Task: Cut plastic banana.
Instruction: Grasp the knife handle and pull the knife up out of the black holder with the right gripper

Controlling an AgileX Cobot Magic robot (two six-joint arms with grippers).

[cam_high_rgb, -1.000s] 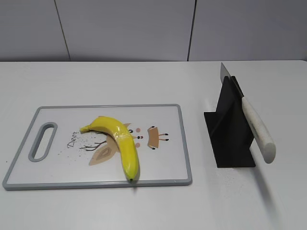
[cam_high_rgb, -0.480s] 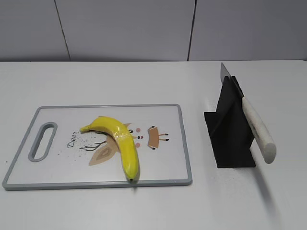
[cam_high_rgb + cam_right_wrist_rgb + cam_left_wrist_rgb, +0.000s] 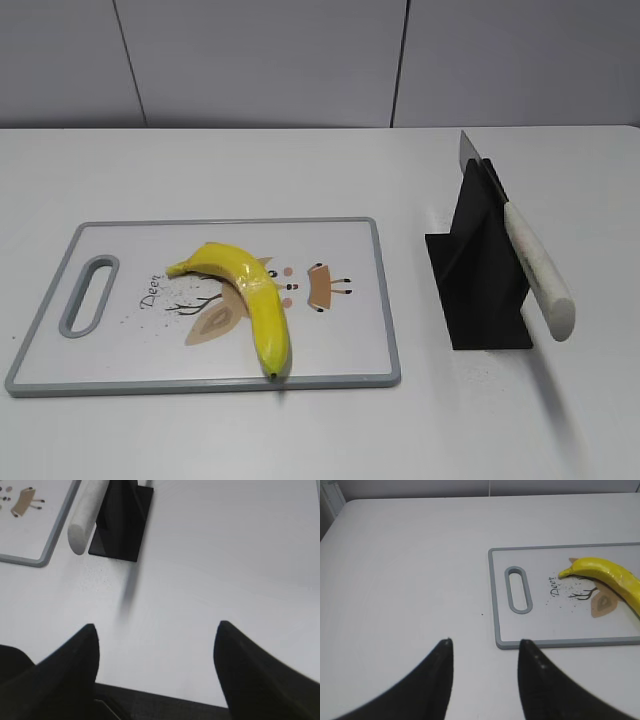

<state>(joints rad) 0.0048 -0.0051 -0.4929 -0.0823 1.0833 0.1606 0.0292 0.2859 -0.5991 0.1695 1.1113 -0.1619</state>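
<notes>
The right gripper grabs the knife by its pale grey handle (image 3: 536,262) next, to cut the plastic banana (image 3: 250,299).
The yellow plastic banana (image 3: 250,299) lies curved on the white cutting board (image 3: 340,250) with a grey rim, its dark tip near the front edge. It also shows at the right edge of the left wrist view (image 3: 610,575). A knife (image 3: 535,268) with a white handle rests slanted in a black stand (image 3: 478,275) to the right of the board. My left gripper (image 3: 485,642) is open and empty, above bare table near the board's front left corner. My right gripper (image 3: 156,626) is open and empty near the table's front edge, well short of the knife handle (image 3: 87,517).
The cutting board (image 3: 540,625) has a slot handle (image 3: 88,293) at its left end. The white table (image 3: 300,170) reaches back to a grey panelled wall. The table's dark front edge shows in the right wrist view (image 3: 165,700).
</notes>
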